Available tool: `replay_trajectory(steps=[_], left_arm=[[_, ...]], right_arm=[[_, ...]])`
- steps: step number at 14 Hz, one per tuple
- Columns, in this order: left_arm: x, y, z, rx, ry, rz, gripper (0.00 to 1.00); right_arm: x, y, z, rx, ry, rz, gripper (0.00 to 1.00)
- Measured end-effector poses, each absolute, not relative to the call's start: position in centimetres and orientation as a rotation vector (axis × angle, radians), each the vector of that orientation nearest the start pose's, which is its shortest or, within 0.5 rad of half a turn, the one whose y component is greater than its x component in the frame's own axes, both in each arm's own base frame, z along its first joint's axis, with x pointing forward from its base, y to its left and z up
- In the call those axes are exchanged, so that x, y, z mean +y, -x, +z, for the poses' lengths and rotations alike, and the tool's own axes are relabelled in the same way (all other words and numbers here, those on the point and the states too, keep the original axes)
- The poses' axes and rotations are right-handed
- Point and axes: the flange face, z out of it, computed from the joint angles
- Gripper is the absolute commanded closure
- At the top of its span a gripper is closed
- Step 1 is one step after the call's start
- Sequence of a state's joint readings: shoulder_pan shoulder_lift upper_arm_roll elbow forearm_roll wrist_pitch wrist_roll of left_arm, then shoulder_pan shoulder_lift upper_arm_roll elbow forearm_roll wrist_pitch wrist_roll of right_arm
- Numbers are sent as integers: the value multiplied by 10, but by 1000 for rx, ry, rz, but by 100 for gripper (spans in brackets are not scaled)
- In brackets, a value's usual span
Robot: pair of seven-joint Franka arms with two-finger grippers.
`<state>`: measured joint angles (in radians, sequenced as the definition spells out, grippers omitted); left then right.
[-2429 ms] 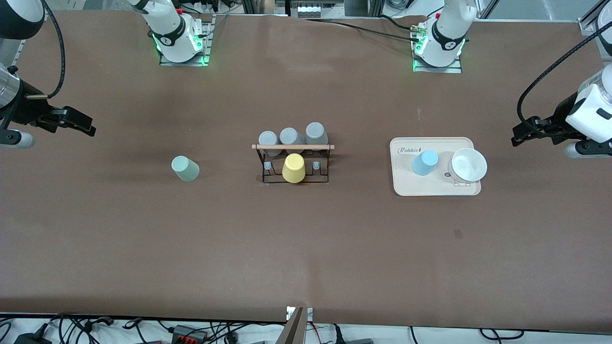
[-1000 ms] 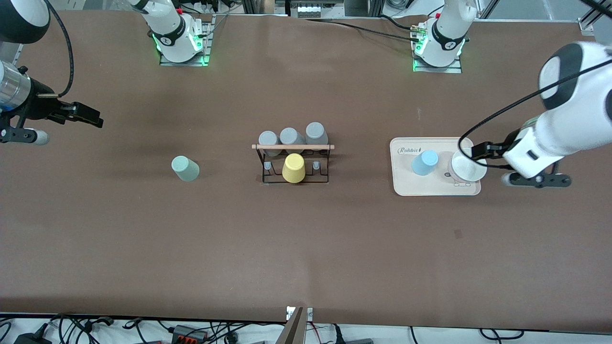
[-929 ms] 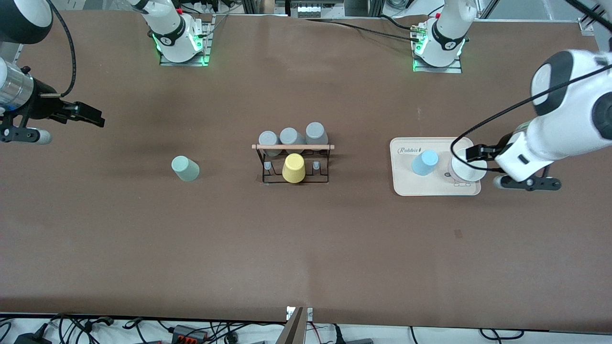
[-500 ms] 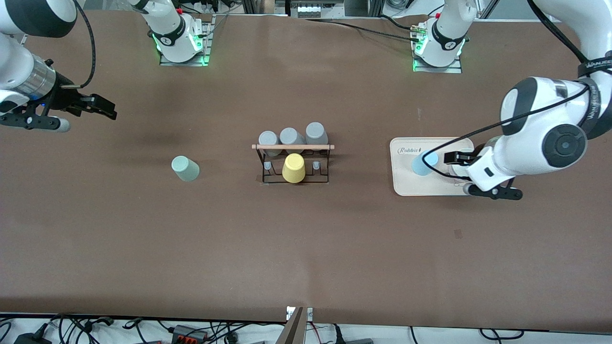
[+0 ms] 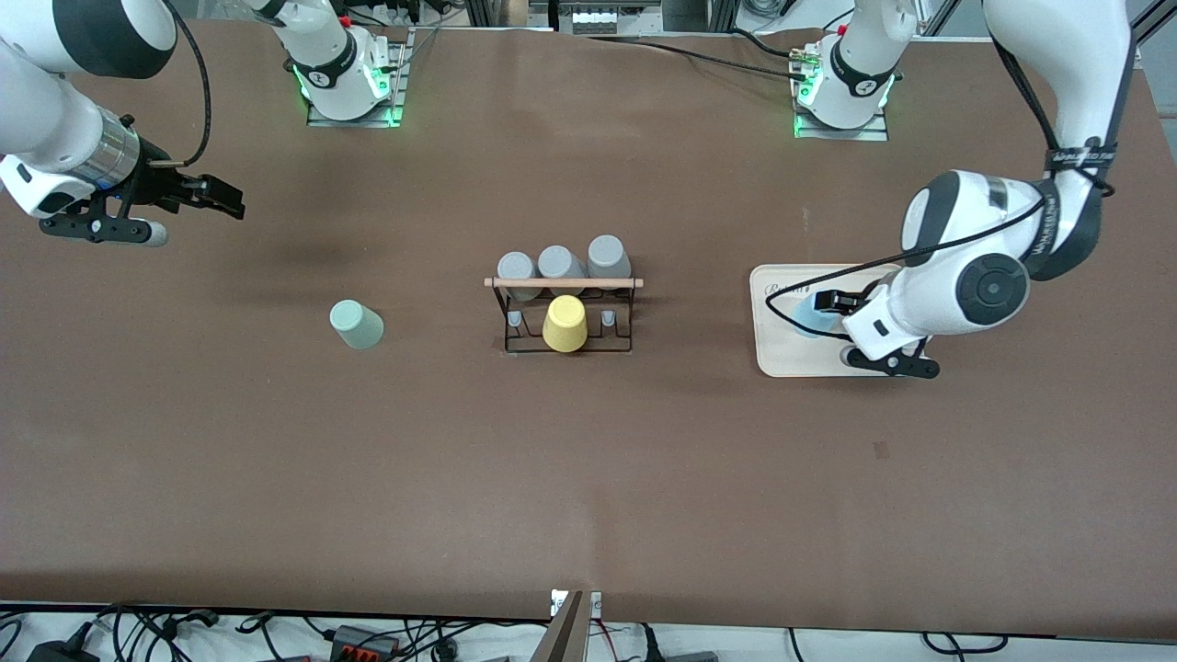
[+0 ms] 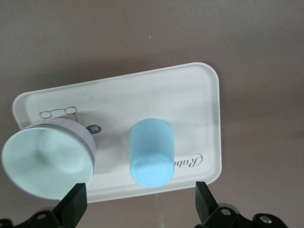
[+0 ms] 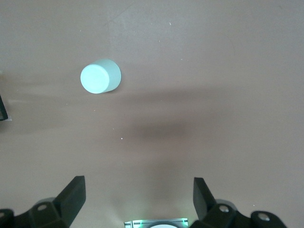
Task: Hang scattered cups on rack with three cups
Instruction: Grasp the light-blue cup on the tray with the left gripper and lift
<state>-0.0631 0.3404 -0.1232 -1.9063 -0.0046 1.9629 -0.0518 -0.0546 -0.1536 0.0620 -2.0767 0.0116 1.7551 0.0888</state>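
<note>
The light blue cup is to hang on the black wire rack, so the robot's left gripper needs to grab it next by its closed base end (image 5: 817, 313).
The light blue cup (image 5: 807, 319) stands on the beige tray (image 5: 777, 354) and also shows in the left wrist view (image 6: 151, 152). My left gripper (image 5: 829, 302) hangs open over it, its fingers (image 6: 71, 206) wide to either side and apart from the cup. The sage green cup (image 5: 356, 325) stands on the bare table toward the right arm's end; it shows in the right wrist view (image 7: 99, 77). My right gripper (image 5: 230, 197) is open and empty (image 7: 137, 197) in the air over bare table, off from that cup. The black wire rack (image 5: 567, 342) with its wooden rod (image 5: 563, 282) stands mid-table.
The rack carries a yellow cup (image 5: 565, 323) and three grey cups (image 5: 558, 264). A white bowl (image 6: 47, 161) sits on the tray (image 6: 142, 95) beside the blue cup; the left arm hides it in the front view.
My left arm has swung in from its end of the table to over the tray and the blue cup. My right gripper has moved a little toward the table's middle.
</note>
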Motion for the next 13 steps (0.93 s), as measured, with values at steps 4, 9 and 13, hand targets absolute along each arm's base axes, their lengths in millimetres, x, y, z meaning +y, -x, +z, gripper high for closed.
replay_trajectory(steps=[4, 9, 13], left_arm=[[-110, -554, 261, 220, 3121, 423, 0], [-108, -545, 249, 218, 3119, 434, 0], [-106, -542, 244, 213, 3119, 438, 0]], right_arm=[[16, -489, 476, 74, 3136, 285, 0], [18, -487, 470, 11, 3132, 306, 0], [18, -485, 467, 8, 3131, 318, 0]])
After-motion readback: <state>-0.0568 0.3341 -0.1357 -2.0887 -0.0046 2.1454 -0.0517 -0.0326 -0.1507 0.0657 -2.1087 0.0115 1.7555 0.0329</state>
